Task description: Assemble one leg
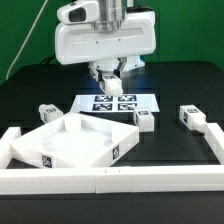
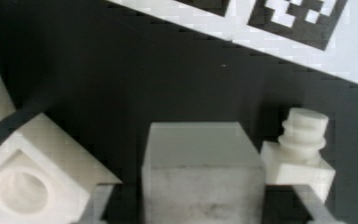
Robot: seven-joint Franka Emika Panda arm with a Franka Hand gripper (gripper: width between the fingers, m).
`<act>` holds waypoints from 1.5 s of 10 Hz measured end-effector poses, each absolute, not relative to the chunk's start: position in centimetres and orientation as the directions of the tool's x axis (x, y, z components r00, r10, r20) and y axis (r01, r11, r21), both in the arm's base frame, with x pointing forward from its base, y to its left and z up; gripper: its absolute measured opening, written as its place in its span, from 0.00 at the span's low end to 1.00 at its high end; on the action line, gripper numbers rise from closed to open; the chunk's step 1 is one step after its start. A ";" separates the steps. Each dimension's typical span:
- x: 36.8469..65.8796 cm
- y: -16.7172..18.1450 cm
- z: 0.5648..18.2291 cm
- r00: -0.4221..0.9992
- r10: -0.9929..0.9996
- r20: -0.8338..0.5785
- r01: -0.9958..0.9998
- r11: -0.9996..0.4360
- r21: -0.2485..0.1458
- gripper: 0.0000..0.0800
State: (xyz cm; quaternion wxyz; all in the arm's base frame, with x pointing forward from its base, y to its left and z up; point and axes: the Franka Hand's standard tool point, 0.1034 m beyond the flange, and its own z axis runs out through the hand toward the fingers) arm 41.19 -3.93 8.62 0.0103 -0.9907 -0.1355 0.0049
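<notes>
My gripper needs to lower the held leg (image 1: 113, 88) (image 2: 201, 175) about 7 cm and carry it about 7 cm across, to the black table beside the white tabletop, before opening; the leg is high above the black table and would fall if released now.
My gripper (image 1: 108, 80) hangs above the bare black table in front of the marker board (image 1: 118, 103). It is shut on a white square leg (image 2: 202, 172), which fills the middle of the wrist view between the jaws (image 2: 202, 215). From the exterior the held leg is clearly seen between the fingers. The white square tabletop (image 1: 75, 140) lies in front, toward the exterior view's left, and one corner with a round hole shows in the wrist view (image 2: 34, 175). A second leg (image 1: 145, 120) with a threaded end lies next to the board and also shows in the wrist view (image 2: 300, 150).
Another leg (image 1: 195, 118) lies at the exterior view's right and one more (image 1: 45, 112) at the left. A white U-shaped wall (image 1: 110, 180) runs along the front and up both sides. The marker board also shows in the wrist view (image 2: 282, 20).
</notes>
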 end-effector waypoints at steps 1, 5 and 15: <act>41.0 -4.4 8.1 0.960 0.279 0.000 0.279 -0.960 -0.026 0.35; 36.7 -9.2 2.2 0.972 0.230 -0.038 0.229 -0.973 -0.036 0.35; 39.2 -4.5 5.8 0.994 0.075 -0.080 0.070 -0.995 -0.066 0.81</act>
